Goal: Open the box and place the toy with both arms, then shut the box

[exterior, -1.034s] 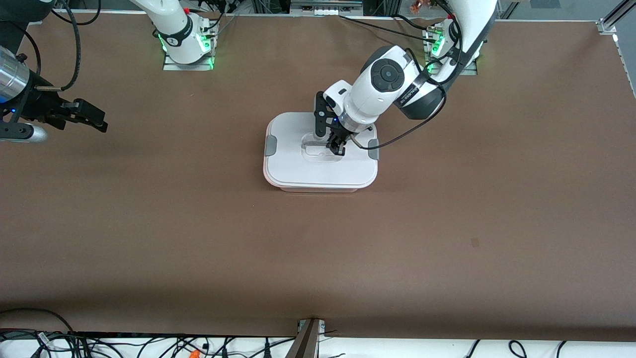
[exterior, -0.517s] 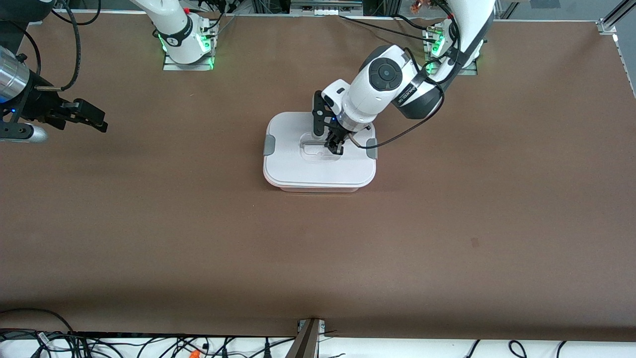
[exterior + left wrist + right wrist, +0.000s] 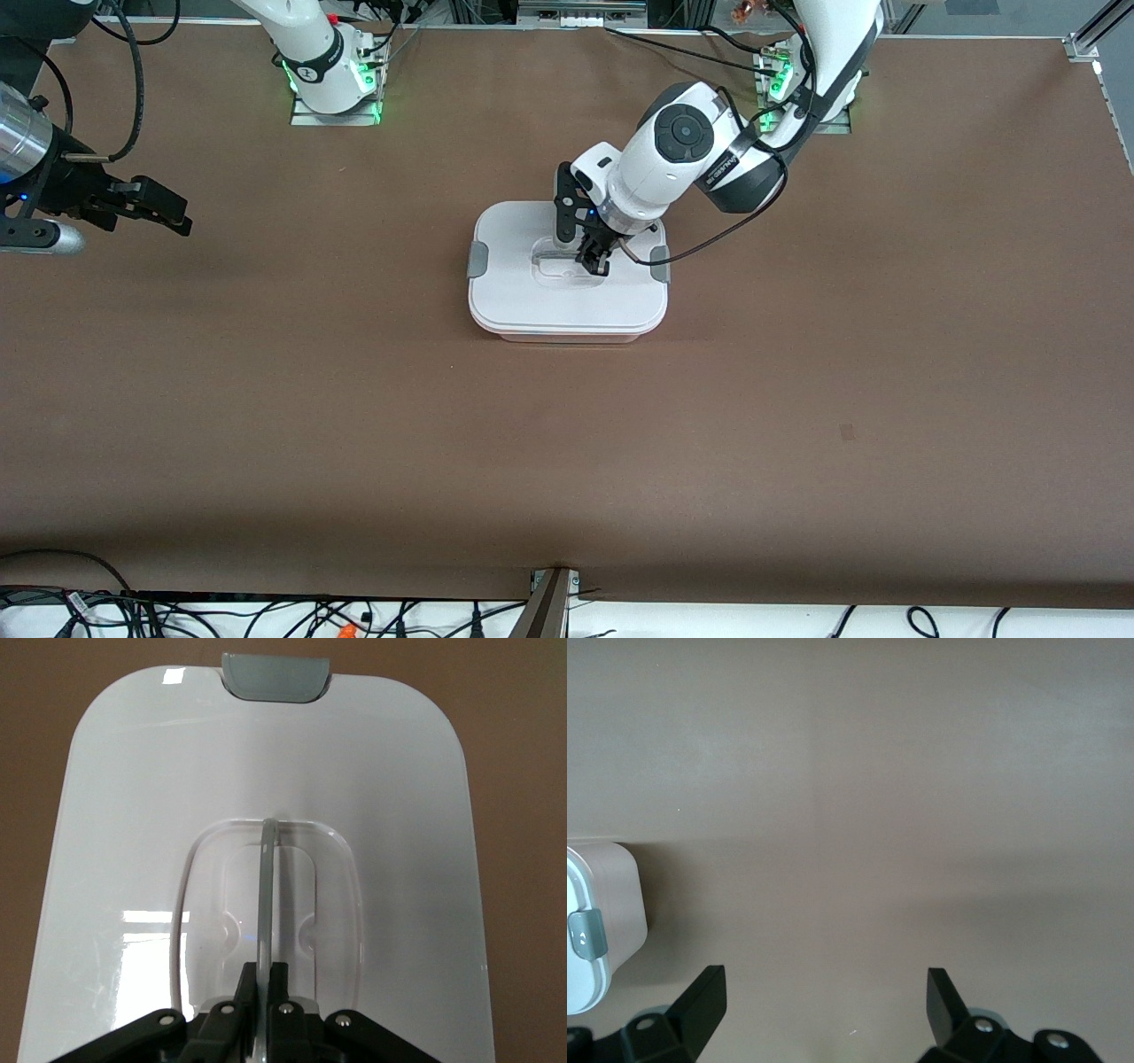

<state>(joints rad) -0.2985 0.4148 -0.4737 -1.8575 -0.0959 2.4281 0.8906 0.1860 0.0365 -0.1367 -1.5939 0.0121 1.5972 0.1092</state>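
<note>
My left gripper is ready to open and needs to let go, because the lid's lower edge sits on the tub in the front view.
The box (image 3: 567,306) stands mid-table with its flat white lid (image 3: 142,815) on it, and the tub shows under the lid's edge nearest the front camera. My left gripper (image 3: 592,260) is over the lid's middle and is shut on the grey handle (image 3: 267,877), which stands upright in its recess. In the left wrist view the left gripper (image 3: 267,973) pinches the handle between both fingers. A grey clip (image 3: 275,678) sits at each end of the lid. My right gripper (image 3: 173,213) waits open and empty above the table at the right arm's end. The toy is out of view.
The brown table (image 3: 567,461) spreads wide around the box. A corner of the box (image 3: 607,890) with a grey clip (image 3: 586,933) shows in the right wrist view, apart from the right gripper (image 3: 824,983). Cables lie along the table's edge nearest the front camera.
My left gripper, shut on the handle, has shifted slightly toward the right arm's end, and the lid has shifted with it. The right arm has not moved.
</note>
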